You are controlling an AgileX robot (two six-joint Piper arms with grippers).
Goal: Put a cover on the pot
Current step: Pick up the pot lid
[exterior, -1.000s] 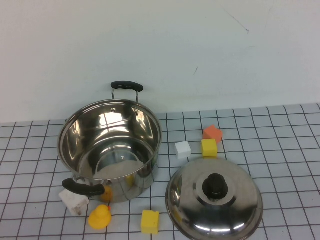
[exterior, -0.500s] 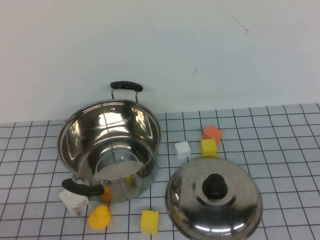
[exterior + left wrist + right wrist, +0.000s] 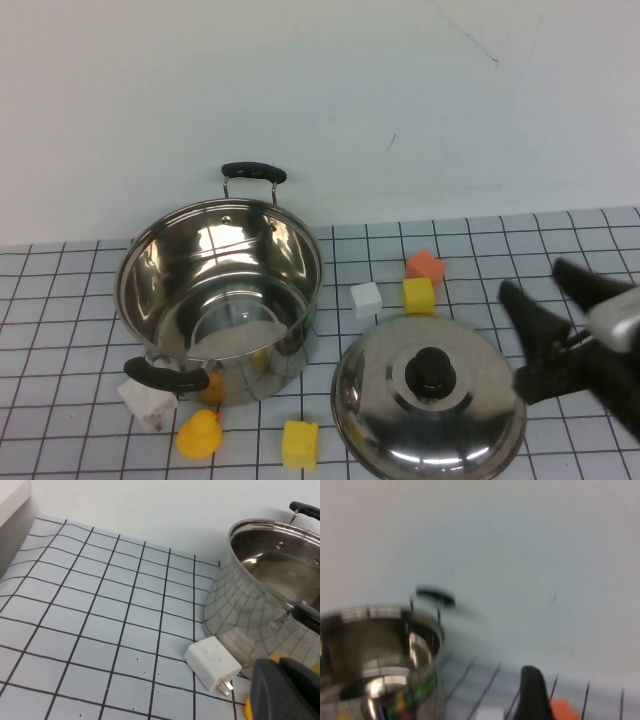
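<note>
The lid's steel dome lies flat and is wider than the gripper's open fingers. My right gripper needs to grab the lid by its narrow black knob (image 3: 431,372) next.
The steel pot (image 3: 220,300) stands open at the left of the table, its black handles at the far and near sides. It also shows in the left wrist view (image 3: 265,605) and the right wrist view (image 3: 375,650). The domed lid (image 3: 400,430) with a black knob (image 3: 430,372) lies flat to the pot's right. My right gripper (image 3: 545,290) is open and empty, just right of the lid and above the table. My left gripper (image 3: 280,662) is shut and empty, low beside the pot's near-left side; it is out of the high view.
A white plug (image 3: 147,403) and a yellow duck (image 3: 199,433) lie by the pot's near handle. A yellow block (image 3: 300,443) lies in front. White (image 3: 366,298), yellow (image 3: 418,294) and orange (image 3: 425,266) blocks lie behind the lid. A white wall stands behind.
My right gripper has come into the high view from the right and now hangs open beside the lid. Pot, lid and blocks have not moved.
</note>
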